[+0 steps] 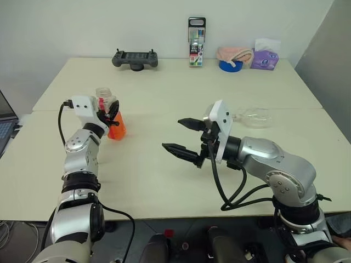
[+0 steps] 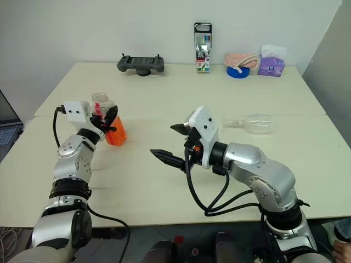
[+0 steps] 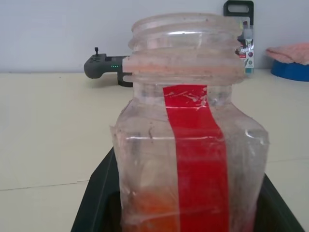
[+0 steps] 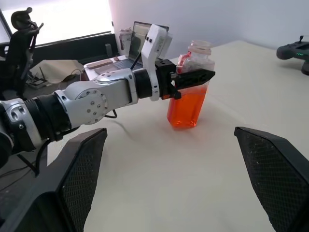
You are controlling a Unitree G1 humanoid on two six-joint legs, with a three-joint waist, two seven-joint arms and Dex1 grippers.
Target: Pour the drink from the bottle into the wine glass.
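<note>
My left gripper opens next, since the bottle's orange lower part [image 1: 118, 130] rests upright on the tabletop and the bottle would stand.
The bottle [image 1: 111, 112] stands on the table at the left, uncapped, with a red tape strip on its side. The orange-red drink [image 1: 116, 130] fills its lower part. My left gripper [image 1: 112, 113] is shut on the bottle around its middle; the right wrist view shows those black fingers [image 4: 193, 77] clamped across it. The wine glass [image 1: 256, 117] lies on its side on the table at the right, behind my right arm. My right gripper [image 1: 173, 133] hovers over the table's middle, open and holding nothing, its tips turned toward the bottle.
Along the far edge of the table [image 1: 164, 181] stand a grey controller [image 1: 135, 59], a tall box of pens [image 1: 196, 49], a blue roll with a pink cloth [image 1: 231, 59] and a purple tissue pack [image 1: 265, 57]. A laptop [image 1: 5, 123] sits off the left edge.
</note>
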